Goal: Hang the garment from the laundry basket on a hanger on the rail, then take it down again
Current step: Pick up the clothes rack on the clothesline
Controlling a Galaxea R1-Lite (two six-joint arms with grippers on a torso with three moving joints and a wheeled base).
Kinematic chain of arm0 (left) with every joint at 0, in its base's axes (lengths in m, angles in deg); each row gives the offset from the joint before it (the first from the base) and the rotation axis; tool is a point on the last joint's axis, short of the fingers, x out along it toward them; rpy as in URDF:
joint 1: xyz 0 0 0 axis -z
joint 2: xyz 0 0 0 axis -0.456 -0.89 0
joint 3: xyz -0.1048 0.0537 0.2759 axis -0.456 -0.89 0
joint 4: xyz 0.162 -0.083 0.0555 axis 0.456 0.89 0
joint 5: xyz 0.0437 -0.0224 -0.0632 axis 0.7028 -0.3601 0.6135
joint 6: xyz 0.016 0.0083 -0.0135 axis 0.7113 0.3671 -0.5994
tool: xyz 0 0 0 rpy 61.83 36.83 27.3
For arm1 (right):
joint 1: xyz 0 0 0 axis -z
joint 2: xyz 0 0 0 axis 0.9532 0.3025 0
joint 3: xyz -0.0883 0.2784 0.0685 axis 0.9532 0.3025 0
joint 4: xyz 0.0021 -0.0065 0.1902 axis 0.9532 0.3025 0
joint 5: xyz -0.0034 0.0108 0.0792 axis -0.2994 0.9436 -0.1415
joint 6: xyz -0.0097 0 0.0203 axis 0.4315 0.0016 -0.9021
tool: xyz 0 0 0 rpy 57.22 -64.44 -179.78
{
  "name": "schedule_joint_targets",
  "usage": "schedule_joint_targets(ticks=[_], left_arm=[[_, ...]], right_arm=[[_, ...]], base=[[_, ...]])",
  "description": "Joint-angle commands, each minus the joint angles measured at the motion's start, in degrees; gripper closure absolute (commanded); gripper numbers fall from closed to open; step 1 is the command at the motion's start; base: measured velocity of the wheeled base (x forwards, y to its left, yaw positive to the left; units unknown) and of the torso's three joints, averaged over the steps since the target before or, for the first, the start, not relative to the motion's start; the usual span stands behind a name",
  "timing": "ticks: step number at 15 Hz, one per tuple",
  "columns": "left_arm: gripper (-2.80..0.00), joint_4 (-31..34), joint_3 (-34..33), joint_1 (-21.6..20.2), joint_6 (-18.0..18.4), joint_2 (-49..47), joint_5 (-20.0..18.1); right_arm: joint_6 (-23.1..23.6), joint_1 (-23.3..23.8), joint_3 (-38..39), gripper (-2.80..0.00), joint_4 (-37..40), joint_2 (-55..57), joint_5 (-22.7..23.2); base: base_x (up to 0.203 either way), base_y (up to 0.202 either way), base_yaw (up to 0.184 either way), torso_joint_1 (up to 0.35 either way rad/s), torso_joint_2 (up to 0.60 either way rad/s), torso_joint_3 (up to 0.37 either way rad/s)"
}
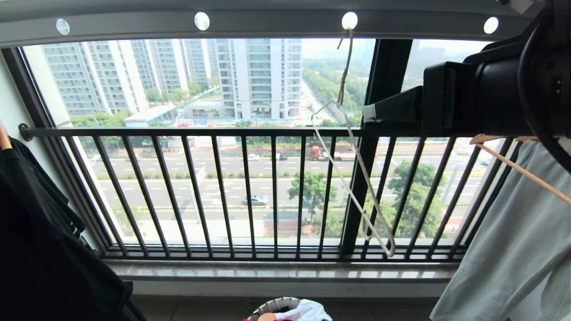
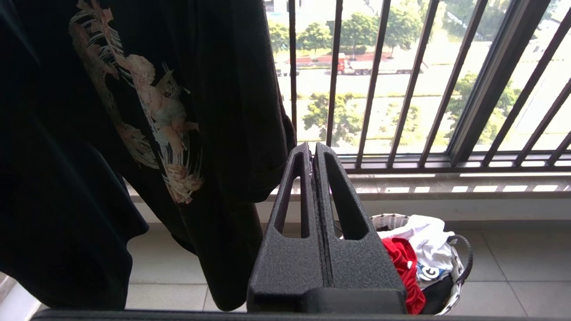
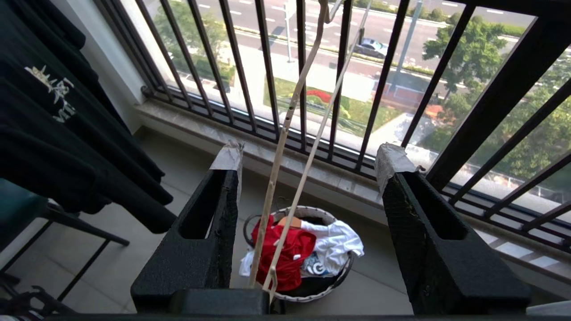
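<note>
I should grab the hanger by its sloping upper wire [image 1: 365,170] next with my right gripper. Then the hanger's hook [image 1: 349,45] stays free to lift off the bar.
The red garment [image 3: 285,254] lies crumpled in the white woven laundry basket [image 3: 312,210] on the floor under the window. It also shows beside my left gripper [image 2: 312,149], as the garment [image 2: 403,263] in the basket [image 2: 392,219]. That gripper is shut on nothing and hangs low. The off-white wire hanger [image 1: 357,178] dangles tilted from a hole in the grey rail [image 1: 267,26]. My right gripper [image 3: 310,156] is raised at the upper right [image 1: 388,111] and is open. The hanger's wires [image 3: 285,133] hang in the gap between its taped fingertips, unclamped.
A black printed T-shirt [image 1: 35,223] hangs at the left. A pale grey-green garment [image 1: 513,240] on a wooden hanger [image 1: 522,171] hangs at the right. The black railing [image 1: 223,187] and stone sill [image 1: 267,272] stand ahead. A white garment [image 3: 332,245] shares the basket.
</note>
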Motion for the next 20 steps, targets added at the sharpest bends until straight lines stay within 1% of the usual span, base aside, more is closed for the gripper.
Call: schedule_joint_targets(ticks=[1, 5, 6, 10, 12, 16, 17, 20], left_arm=[[0.00, 0.01, 0.00, -0.01, 0.00, -0.04, -0.02], [0.00, 0.01, 0.00, -0.01, 0.00, -0.04, -0.02], [0.00, 0.01, 0.00, -0.01, 0.00, -0.04, 0.02], [0.00, 0.01, 0.00, -0.01, 0.00, -0.04, -0.02], [0.00, 0.01, 0.00, -0.01, 0.00, -0.04, -0.02], [0.00, 0.01, 0.00, -0.01, 0.00, -0.04, 0.07], [0.00, 0.01, 0.00, -0.01, 0.00, -0.04, -0.02], [0.00, 0.01, 0.00, -0.01, 0.00, -0.04, -0.02]], right_arm=[[-0.24, -0.81, -3.22, -2.80, 0.76, 6.54, -1.33], [-1.46, -0.89, -6.99, -2.80, 0.62, 11.90, -4.42], [-1.51, -0.86, -7.42, -2.80, 0.61, 13.01, -5.99], [-1.52, -0.59, -7.51, -2.80, 0.19, 15.35, -9.52], [-1.43, -0.33, -7.51, -2.80, 0.18, 15.79, -10.31], [-1.25, 0.97, -7.42, -2.80, 0.27, 16.22, -10.49], [-1.09, 1.40, -7.33, 0.00, 0.36, 16.23, -10.49], [-0.99, 1.52, -7.07, 0.00, 0.53, 16.38, -10.49]], base=[[0.000, 0.000, 0.000, 0.000, 0.00, 0.000], [0.000, 0.000, 0.000, 0.000, 0.00, 0.000], [0.000, 0.000, 0.000, 0.000, 0.00, 0.000], [0.000, 0.000, 0.000, 0.000, 0.00, 0.000], [0.000, 0.000, 0.000, 0.000, 0.00, 0.000], [0.000, 0.000, 0.000, 0.000, 0.00, 0.000], [0.000, 0.000, 0.000, 0.000, 0.00, 0.000], [0.000, 0.000, 0.000, 0.000, 0.00, 0.000]])
